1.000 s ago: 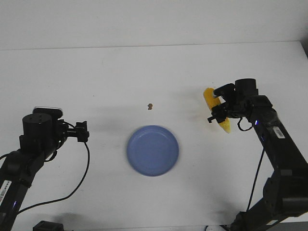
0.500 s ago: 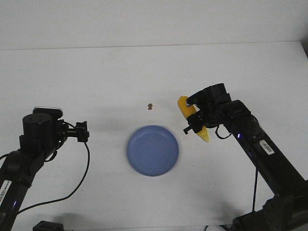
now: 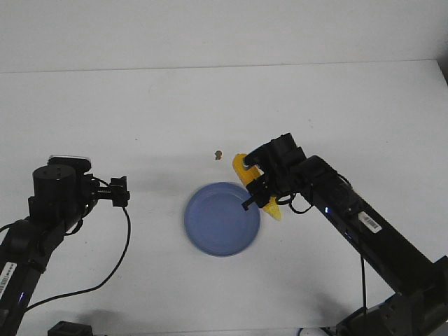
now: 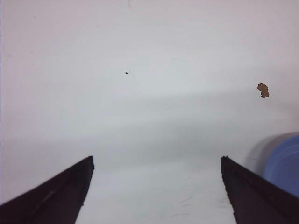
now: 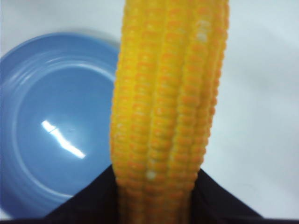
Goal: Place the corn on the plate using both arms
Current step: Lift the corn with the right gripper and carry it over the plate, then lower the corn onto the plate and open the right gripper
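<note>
My right gripper needs to bring the yellow corn toward the blue plate before it lets go. The corn is hanging high beside the plate.
The blue plate (image 3: 222,219) lies on the white table at the centre front. My right gripper (image 3: 255,190) is shut on the yellow corn (image 3: 244,169) and holds it in the air over the plate's right rim. In the right wrist view the corn (image 5: 168,102) fills the middle between the black fingers (image 5: 84,205), with the plate (image 5: 51,126) below it to one side. My left gripper (image 3: 123,192) is open and empty, off to the left of the plate. In the left wrist view its fingers (image 4: 56,196) stand wide apart over bare table, and the plate's edge (image 4: 285,163) shows at the side.
A small brown speck (image 3: 218,154) lies on the table just behind the plate; it also shows in the left wrist view (image 4: 263,89). A black cable (image 3: 119,259) hangs from the left arm.
My right arm has carried the corn leftwards and slightly back towards me, from the right part of the table to the plate's right rim. The left arm has not moved.
</note>
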Controlling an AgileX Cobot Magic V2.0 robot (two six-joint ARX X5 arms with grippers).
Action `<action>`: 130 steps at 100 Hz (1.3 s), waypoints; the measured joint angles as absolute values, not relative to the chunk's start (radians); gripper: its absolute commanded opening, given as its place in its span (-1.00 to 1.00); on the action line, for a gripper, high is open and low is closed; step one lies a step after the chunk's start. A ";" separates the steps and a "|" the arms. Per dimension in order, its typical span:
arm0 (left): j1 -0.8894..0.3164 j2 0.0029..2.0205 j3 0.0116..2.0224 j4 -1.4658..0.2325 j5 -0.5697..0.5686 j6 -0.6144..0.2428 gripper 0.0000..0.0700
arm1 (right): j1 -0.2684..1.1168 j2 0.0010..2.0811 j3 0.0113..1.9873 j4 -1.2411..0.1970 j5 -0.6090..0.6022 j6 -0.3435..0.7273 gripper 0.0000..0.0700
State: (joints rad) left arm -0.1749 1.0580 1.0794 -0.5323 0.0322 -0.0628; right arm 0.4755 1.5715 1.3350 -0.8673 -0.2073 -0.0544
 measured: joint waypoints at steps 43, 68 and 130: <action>-0.175 1.058 1.079 -0.532 0.032 -0.065 0.59 | 0.640 1.621 1.239 -0.750 -0.208 0.029 -0.22; -0.175 1.058 1.079 -0.532 0.032 -0.065 0.59 | 0.657 1.628 1.239 -0.718 -0.206 0.057 0.46; -0.175 1.058 1.079 -0.536 0.032 -0.066 0.59 | 0.592 1.576 1.239 -0.675 -0.107 0.068 0.45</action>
